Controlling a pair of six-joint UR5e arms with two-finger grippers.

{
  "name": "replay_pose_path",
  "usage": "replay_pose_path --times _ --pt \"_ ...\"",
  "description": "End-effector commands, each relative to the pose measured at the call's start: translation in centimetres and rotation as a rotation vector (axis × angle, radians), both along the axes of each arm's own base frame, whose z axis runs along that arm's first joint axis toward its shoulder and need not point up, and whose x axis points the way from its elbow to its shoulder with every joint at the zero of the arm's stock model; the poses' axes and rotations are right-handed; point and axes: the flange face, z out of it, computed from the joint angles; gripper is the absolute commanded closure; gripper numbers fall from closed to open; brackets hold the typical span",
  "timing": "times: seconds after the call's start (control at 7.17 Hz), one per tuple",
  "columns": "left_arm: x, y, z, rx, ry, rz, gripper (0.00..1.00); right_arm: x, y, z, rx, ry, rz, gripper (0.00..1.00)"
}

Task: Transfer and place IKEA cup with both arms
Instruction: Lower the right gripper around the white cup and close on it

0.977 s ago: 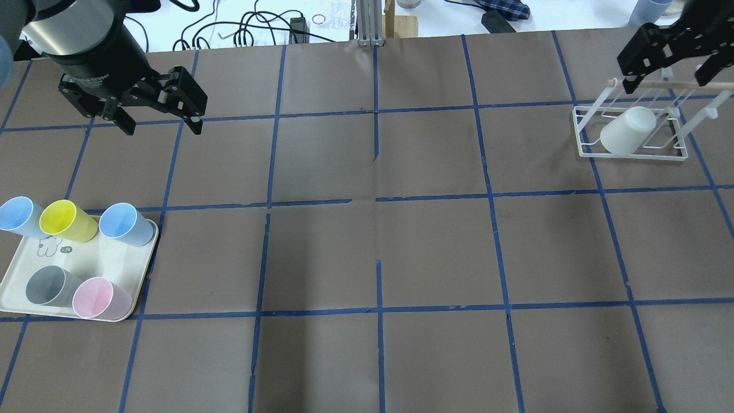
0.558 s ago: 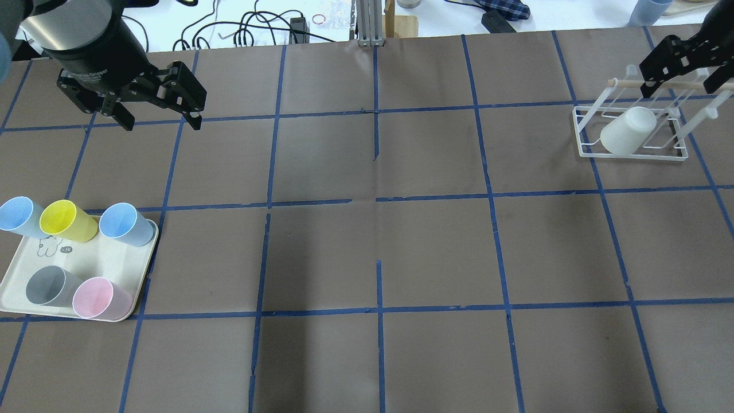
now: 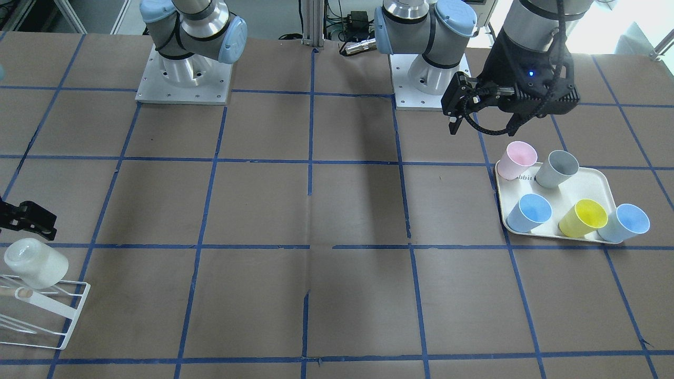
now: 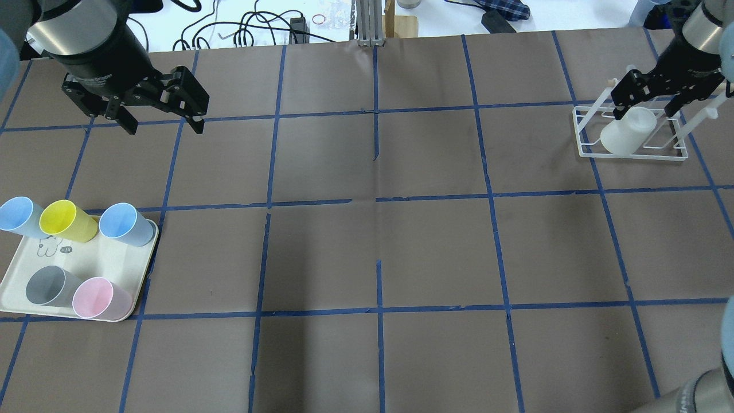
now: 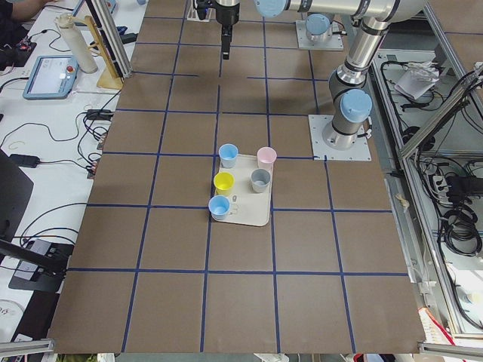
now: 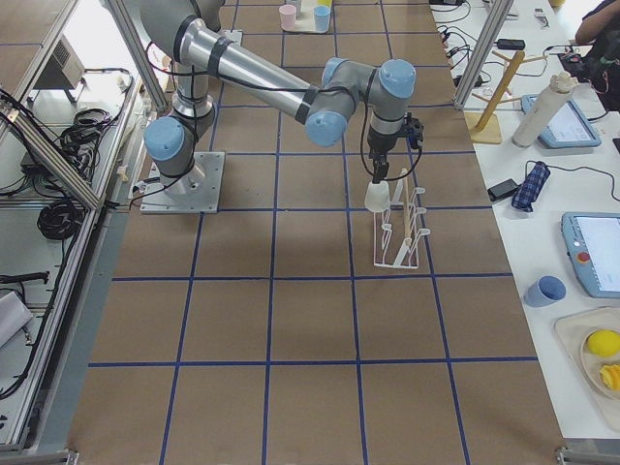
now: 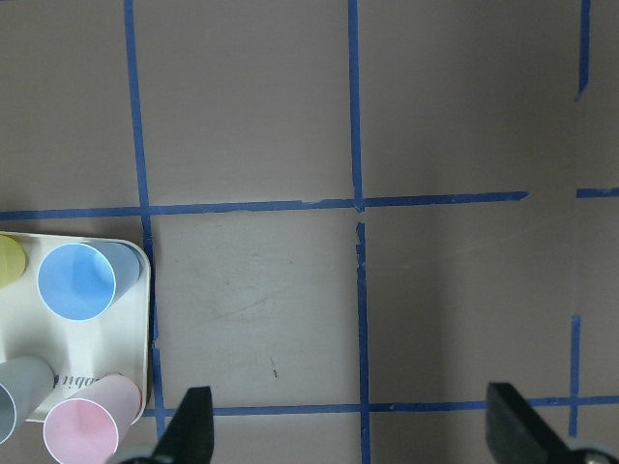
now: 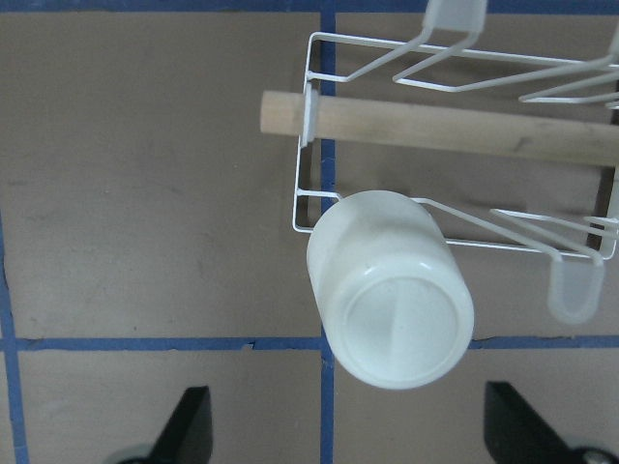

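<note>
The cream IKEA cup's open rim needs to stay free for the handover. My right gripper should grab the cup's closed base next.
The cream IKEA cup (image 4: 624,135) sits upside down, tilted, on a white wire rack (image 4: 585,150) at the table's far right. It also shows in the right wrist view (image 8: 392,290) and the front view (image 3: 36,263). My right gripper (image 4: 645,109) is open and hovers just above the cup's base, one finger on either side of it, empty (image 8: 350,435). My left gripper (image 4: 164,126) is open and empty above the table at the back left, well beyond the tray; the left wrist view (image 7: 353,430) shows its spread fingertips.
A cream tray (image 4: 97,258) at the front left holds two blue cups, a yellow cup (image 4: 66,221), a grey cup (image 4: 49,285) and a pink cup (image 4: 97,298). A wooden dowel (image 8: 435,126) runs across the top of the rack. Blue tape lines grid the brown table.
My right gripper has come down and inward from above the rack's back to just over the cup. My left gripper has barely shifted. The cup has not moved.
</note>
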Motion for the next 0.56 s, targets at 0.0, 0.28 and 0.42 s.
replay_pose_path --times 0.0,0.28,0.42 --pt "0.1 -0.7 0.1 -0.006 -0.011 -0.006 0.0 -1.3 -0.5 -2.1 0.022 0.006 -0.014 0.0" --pt "0.1 0.1 0.0 -0.003 -0.014 -0.003 0.0 -2.4 -1.0 -3.6 0.028 0.005 -0.027 0.0" --pt "0.1 0.3 0.3 -0.009 -0.014 -0.004 0.0 -2.4 -1.1 -4.1 0.033 0.001 -0.031 0.0"
